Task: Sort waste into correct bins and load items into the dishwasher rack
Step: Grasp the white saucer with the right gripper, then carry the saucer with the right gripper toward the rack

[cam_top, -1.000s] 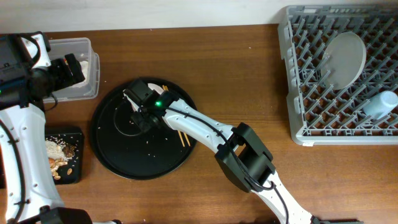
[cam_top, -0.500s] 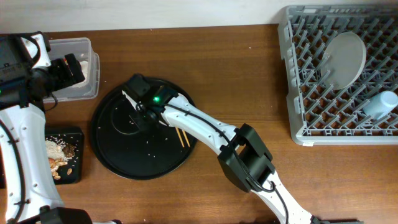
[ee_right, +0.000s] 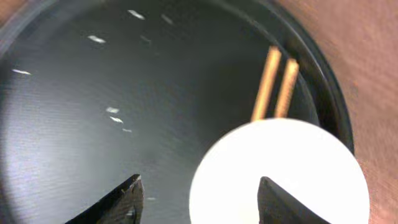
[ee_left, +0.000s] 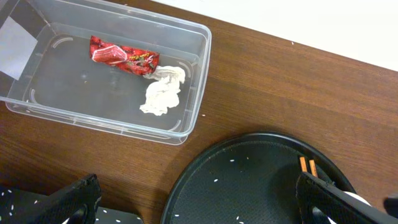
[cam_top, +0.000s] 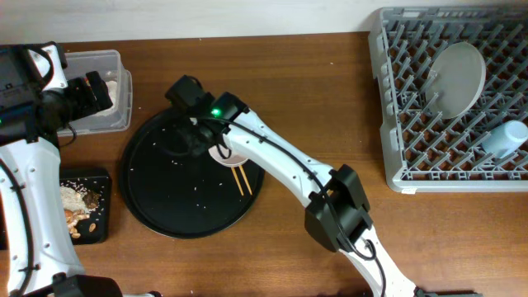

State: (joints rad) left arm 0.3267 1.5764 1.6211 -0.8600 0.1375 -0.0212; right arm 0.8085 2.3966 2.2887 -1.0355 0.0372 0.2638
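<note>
The small white bowl needs its opposite side free to load into the rack [cam_top: 396, 177], so the right gripper should next pinch the bowl's rim with one finger inside.
On the round black tray [cam_top: 165, 202] lies the small white bowl [cam_top: 223, 153], with the wooden chopsticks [cam_top: 241, 178] partly under it. My right gripper [cam_top: 200, 140] hangs open just over the bowl. In the right wrist view the bowl [ee_right: 280, 168] fills the lower right, and its left rim lies between the parted fingertips of the right gripper [ee_right: 199, 190]. My left gripper [ee_left: 199, 199] is wide open and empty near the clear tub [ee_left: 186, 124], which holds a red wrapper [ee_left: 121, 56] and a white tissue [ee_left: 163, 93]. The white plate [cam_top: 458, 78] and pale blue cup [cam_top: 505, 139] stand in the grey rack [cam_top: 396, 177].
The small black bin [cam_top: 101, 231] at the front left holds beige food scraps [cam_top: 76, 206]. Loose rice grains dot the tray [ee_right: 106, 112]. The rack takes up the right end of the table. Bare wood lies between tray and rack.
My right gripper has gone from shut to open and moved toward the tray's far edge. The white bowl now shows on the tray's right side. The left arm has not moved.
</note>
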